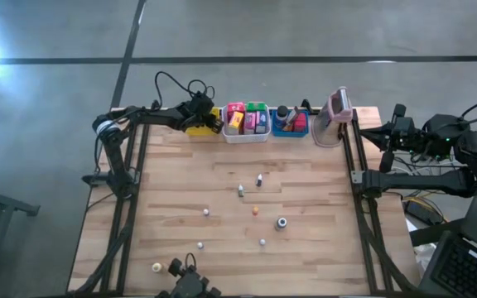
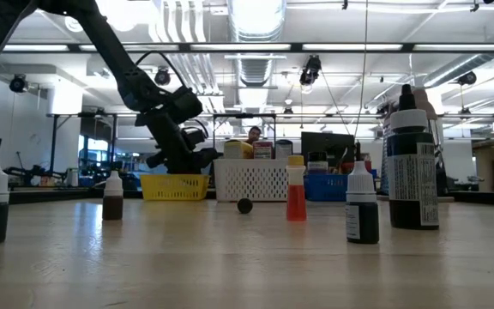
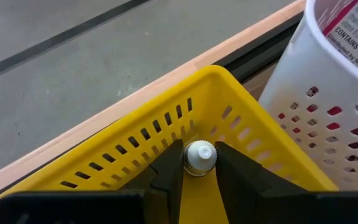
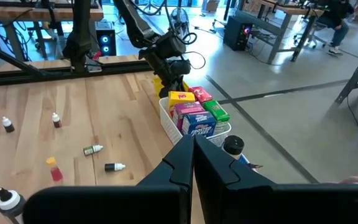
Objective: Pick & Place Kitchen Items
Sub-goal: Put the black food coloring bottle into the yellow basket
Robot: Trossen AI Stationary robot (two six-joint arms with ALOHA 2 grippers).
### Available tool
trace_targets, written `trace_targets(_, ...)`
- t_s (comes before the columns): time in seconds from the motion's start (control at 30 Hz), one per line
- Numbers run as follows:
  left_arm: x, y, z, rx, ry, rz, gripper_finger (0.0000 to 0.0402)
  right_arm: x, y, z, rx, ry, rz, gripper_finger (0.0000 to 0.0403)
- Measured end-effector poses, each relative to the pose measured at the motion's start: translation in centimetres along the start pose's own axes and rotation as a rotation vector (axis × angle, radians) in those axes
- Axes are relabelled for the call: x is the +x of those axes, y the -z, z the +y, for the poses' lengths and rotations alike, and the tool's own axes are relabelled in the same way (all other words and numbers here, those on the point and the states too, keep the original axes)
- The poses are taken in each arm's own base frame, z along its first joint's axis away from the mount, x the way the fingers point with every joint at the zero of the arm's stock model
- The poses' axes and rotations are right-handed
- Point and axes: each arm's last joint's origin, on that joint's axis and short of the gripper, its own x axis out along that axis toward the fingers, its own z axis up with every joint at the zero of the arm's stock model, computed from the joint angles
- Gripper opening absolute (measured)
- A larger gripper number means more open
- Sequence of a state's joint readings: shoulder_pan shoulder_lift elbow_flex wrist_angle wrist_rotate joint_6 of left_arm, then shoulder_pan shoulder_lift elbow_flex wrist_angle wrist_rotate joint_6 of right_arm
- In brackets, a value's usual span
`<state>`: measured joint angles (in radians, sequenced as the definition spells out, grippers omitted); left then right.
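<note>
I need to let go of the white-capped bottle (image 3: 201,157) with my left gripper now, because the bottle is low inside the rim of the yellow bin (image 3: 213,70).
My left gripper (image 3: 199,167) is at the yellow bin (image 1: 195,129) on the table's far left, shut on a small white-capped bottle (image 3: 199,155); its body is hidden. The white bin (image 1: 245,132) beside it holds pink, green, yellow and blue packets (image 4: 194,115). Several small dropper bottles (image 1: 241,191) stand or lie on the wood at mid-table, with an orange-capped one (image 2: 295,193) among them. My right gripper (image 4: 194,152) is shut and empty, raised beyond the table's right edge. My left gripper pinches the small bottle between its two fingers (image 3: 169,171), just below the white cap (image 3: 199,152). The fingers slant down from the table's left toward the far edge, inside the yellow bin's far wall (image 3: 166,124). The cap faces back toward the wrist. Whether the bottle rests on the bin's floor is hidden.
A blue bin (image 1: 292,124) with a dark-capped bottle stands right of the white bin, then a pink-grey upright device (image 1: 336,116) at the far right corner. One yellowish piece lies near the front left edge. A large dark bottle (image 2: 411,163) stands close to the low camera.
</note>
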<state>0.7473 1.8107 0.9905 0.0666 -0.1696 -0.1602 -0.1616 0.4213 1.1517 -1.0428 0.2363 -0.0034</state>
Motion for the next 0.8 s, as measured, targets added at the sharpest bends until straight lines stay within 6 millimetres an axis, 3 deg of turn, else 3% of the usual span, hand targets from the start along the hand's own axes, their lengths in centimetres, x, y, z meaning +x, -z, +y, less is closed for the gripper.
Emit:
trace_targets(0.6, 0.01, 0.04, -0.09, 0.001, 0.043, 0.007, 0.0091, -0.01, 0.00, 0.00, -0.001, 0.000, 0.000, 0.0008)
trace_targets(0.8, 0.01, 0.04, -0.09, 0.004, 0.049, 0.009, 0.0117, 0.00, 0.00, 0.00, -0.002, 0.000, 0.000, 0.0008)
